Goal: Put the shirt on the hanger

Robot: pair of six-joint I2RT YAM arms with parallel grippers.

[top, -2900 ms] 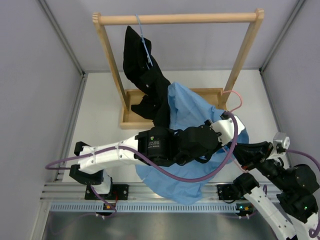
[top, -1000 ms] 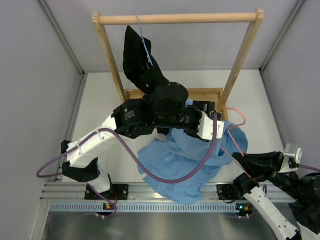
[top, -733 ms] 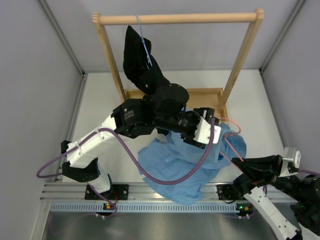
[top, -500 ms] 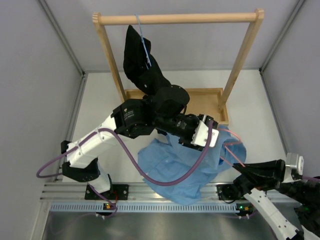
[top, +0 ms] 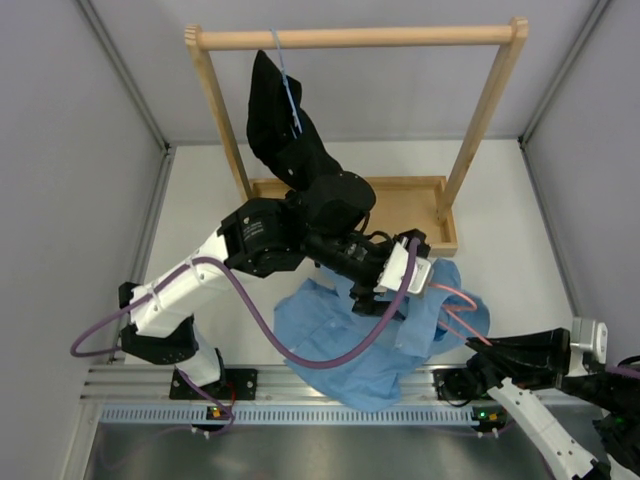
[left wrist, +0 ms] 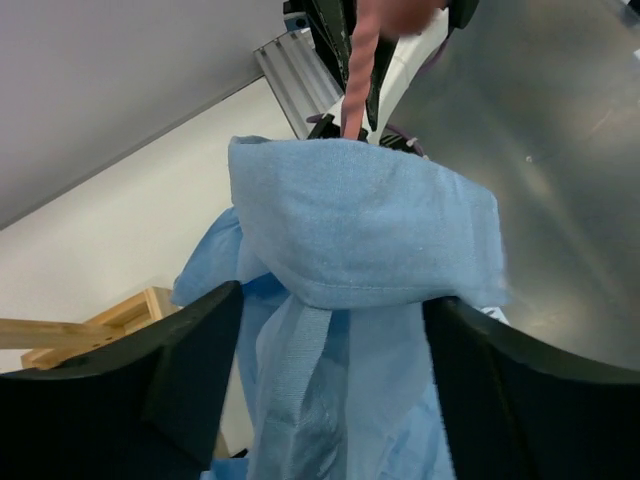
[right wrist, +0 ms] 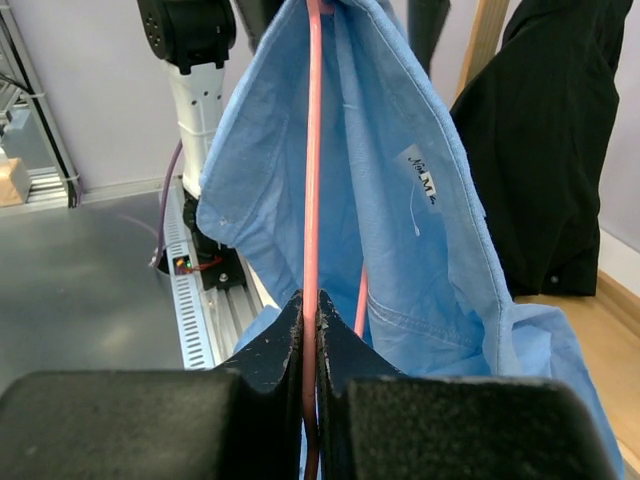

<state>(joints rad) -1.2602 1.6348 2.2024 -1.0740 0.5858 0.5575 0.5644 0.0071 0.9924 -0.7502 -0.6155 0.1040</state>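
Note:
My left gripper grabs the shirt's raised fold (left wrist: 332, 288) draped over the hanger next, which leaves the shirt's other side free to place on the hanger.
The light blue shirt (top: 340, 335) lies crumpled at the table's near middle, its right part raised and draped over the pink hanger (top: 455, 298). My right gripper (top: 476, 347) is shut on the hanger's wire (right wrist: 311, 150), which runs up inside the hanging shirt (right wrist: 400, 210). My left gripper (top: 414, 272) hovers over the shirt's raised part. In the left wrist view its fingers (left wrist: 180, 390) stand wide apart with a fold of shirt (left wrist: 360, 230) between them. The hanger (left wrist: 360, 65) shows past that fold.
A wooden rack (top: 355, 38) with a tray base (top: 400, 190) stands at the back. A black shirt (top: 285, 140) hangs from it on a thin light-blue hanger (top: 287, 75). Grey walls close both sides. A metal rail (top: 280, 385) runs along the near edge.
My left gripper has moved left and nearer over the shirt, and its jaws have spread wide. My right arm has drawn the hanger back toward the near edge, shirt still draped on it.

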